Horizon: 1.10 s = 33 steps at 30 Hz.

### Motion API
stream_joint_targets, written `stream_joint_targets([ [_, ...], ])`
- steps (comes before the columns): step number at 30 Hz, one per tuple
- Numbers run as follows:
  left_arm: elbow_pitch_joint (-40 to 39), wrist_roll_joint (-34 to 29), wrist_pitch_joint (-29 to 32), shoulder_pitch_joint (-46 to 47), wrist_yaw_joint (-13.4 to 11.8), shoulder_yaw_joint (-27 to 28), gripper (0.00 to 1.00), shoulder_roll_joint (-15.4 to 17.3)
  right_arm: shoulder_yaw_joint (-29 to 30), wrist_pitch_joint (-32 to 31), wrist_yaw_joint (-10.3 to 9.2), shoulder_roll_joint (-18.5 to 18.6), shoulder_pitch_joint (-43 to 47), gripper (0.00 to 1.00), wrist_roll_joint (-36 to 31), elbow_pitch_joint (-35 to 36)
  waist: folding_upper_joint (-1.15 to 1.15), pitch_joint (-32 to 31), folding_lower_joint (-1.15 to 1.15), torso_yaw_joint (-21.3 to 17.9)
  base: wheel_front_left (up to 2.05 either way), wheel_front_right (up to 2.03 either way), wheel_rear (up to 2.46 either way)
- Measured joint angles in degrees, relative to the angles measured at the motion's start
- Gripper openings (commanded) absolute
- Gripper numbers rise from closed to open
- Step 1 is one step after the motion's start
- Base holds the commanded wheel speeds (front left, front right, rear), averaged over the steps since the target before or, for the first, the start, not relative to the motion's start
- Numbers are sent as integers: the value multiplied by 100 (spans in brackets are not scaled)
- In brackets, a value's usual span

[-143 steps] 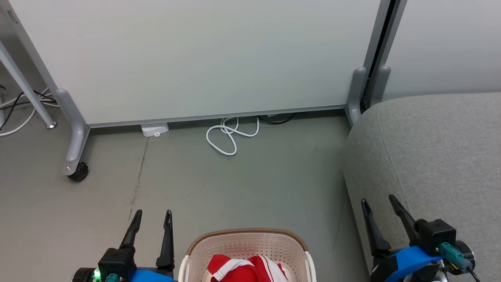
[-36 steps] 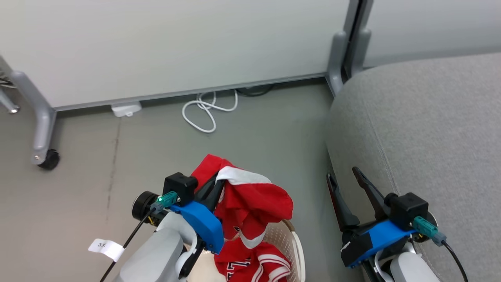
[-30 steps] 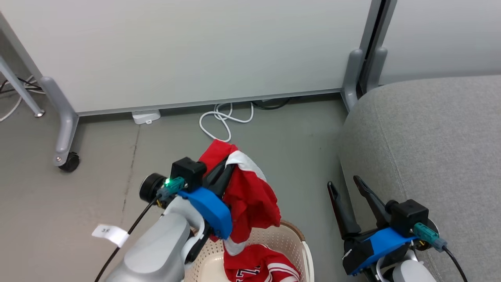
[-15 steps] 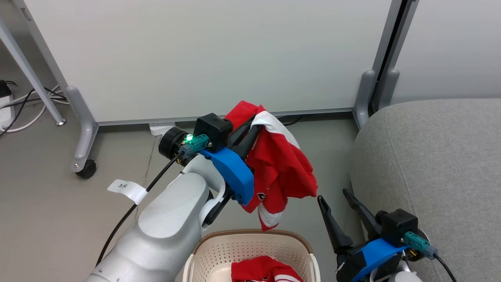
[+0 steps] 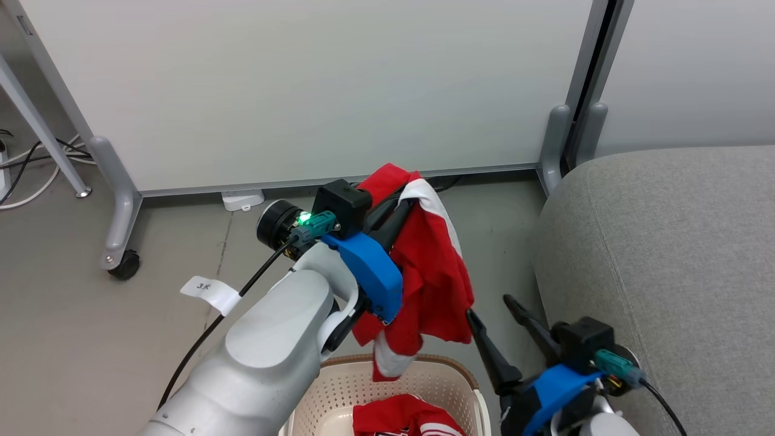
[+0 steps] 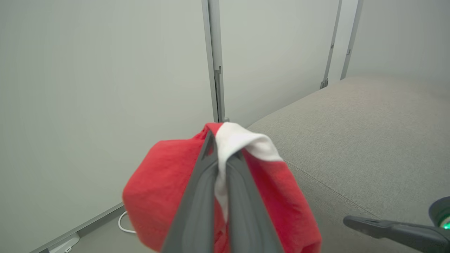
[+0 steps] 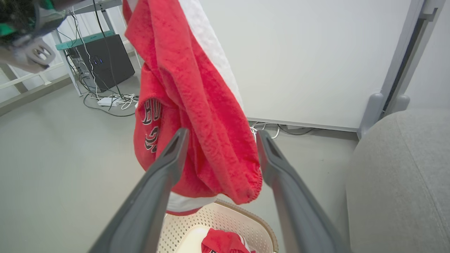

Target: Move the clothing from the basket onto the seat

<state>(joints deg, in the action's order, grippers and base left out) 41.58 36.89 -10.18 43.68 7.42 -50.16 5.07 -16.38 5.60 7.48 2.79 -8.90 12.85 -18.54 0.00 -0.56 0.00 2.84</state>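
The robot's right gripper will next pinch the red garment by a fold (image 7: 249, 189) in its hanging part, which is in front of the open fingers while the cloth (image 7: 198, 105) hangs slack.
My left gripper (image 5: 407, 198) is shut on a red garment with white trim (image 5: 437, 275), pinching its white band (image 6: 242, 140) between the fingers (image 6: 197, 196). The garment hangs in the air above the cream basket (image 5: 451, 365), beside the grey seat (image 5: 666, 254). It shows black-and-white lettering (image 7: 150, 124). A second red piece of clothing (image 5: 396, 419) lies in the basket (image 7: 246, 212). My right gripper (image 5: 488, 306) stands open just right of the hanging garment's lower edge. In the right wrist view its fingers (image 7: 222, 133) frame the cloth (image 7: 200, 116).
A white partition panel on castor feet (image 5: 124, 266) closes the back, with a white adapter (image 5: 242, 198) at its base. Cables (image 5: 24, 157) lie at the far left. A dark computer tower (image 7: 105, 58) and more cables stand behind. The seat (image 6: 351, 140) fills the right.
The left gripper has lifted the red garment out of the basket, up and to the right. The right gripper has shifted left to the garment's lower edge. The head camera has also moved.
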Motion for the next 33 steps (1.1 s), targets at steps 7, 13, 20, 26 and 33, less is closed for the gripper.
stream_joint_targets([
  [7, 20, 97, 0, 92, 0, -167, 0, -60, -349, -240, 0, 0, -665, 100, 24, -711, 0, 18, 0, 95, 0, 0, 0],
  [13, -3, 188, 1, 156, 0, -347, 0, -108, -426, -191, 0, 0, -1245, 100, -74, -1441, 0, 28, 0, 248, 0, 0, 0],
  [20, -89, 312, 0, 230, 0, -547, 0, -147, -524, -107, 0, 1, -1845, 100, -8, -2243, 0, 54, 1, 377, 0, 0, 0],
  [26, -115, 452, -10, 241, 0, -647, 0, -160, -697, 111, 1, 1, -2071, 0, 410, -2709, 0, 30, 1, 400, 0, 0, 0],
  [33, -48, 499, -78, 248, 0, -670, 0, -152, -931, 320, 1, 0, -2186, 0, 715, -2987, 0, 13, 1, 354, 0, 0, 0],
])
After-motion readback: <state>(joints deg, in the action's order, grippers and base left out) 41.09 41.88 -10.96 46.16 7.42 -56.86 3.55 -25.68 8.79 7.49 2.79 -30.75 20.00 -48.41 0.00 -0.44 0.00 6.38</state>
